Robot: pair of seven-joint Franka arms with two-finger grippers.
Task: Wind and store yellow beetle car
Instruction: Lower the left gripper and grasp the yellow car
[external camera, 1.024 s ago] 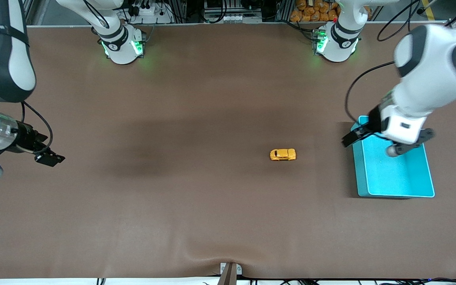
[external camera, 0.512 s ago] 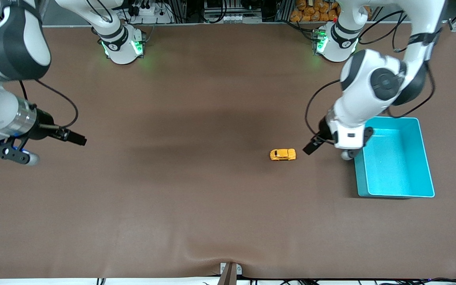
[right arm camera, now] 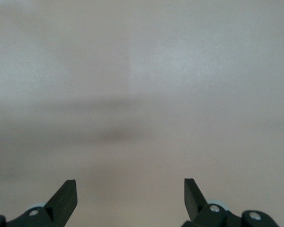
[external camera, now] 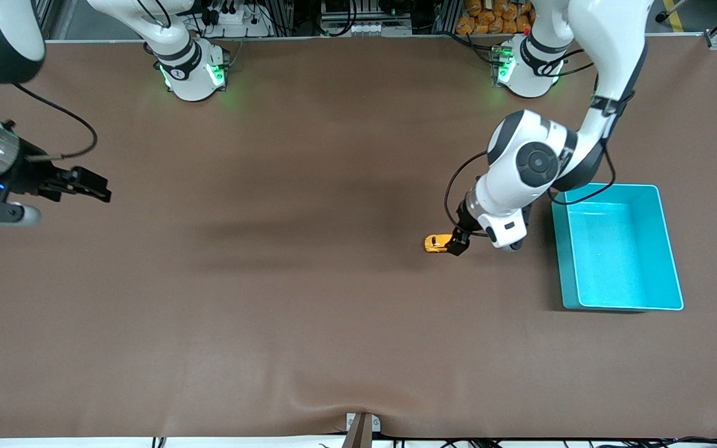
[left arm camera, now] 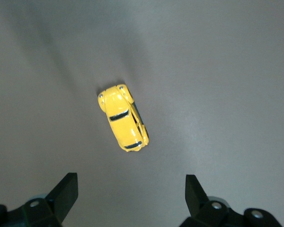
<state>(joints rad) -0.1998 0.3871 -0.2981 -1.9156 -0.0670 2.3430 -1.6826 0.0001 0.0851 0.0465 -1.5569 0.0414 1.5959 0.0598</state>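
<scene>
The yellow beetle car's hood (left arm camera: 115,103) slopes down round to the bumper, so my left gripper will grab the car's two facing door sides next.
The yellow beetle car (external camera: 437,243) sits on its wheels on the brown table mat, a short way from the teal bin (external camera: 618,247), toward the right arm's end of it. My left gripper (external camera: 458,244) is open and empty, just over the car's end that faces the bin. In the left wrist view the car (left arm camera: 123,118) lies whole on the mat ahead of the open gripper (left arm camera: 131,189), outside the fingers. My right gripper (external camera: 94,186) is open and empty over the mat at the right arm's end; the right wrist view shows it (right arm camera: 130,191) over bare mat.
The teal bin has nothing in it and stands toward the left arm's end of the table. The two arm bases (external camera: 192,70) (external camera: 529,68) stand along the table's edge farthest from the front camera. A small bracket (external camera: 361,426) sits at the nearest edge.
My left arm has swung from over the teal bin toward the car and lowered its gripper to the car's end. My right gripper has shifted over the mat at its end.
</scene>
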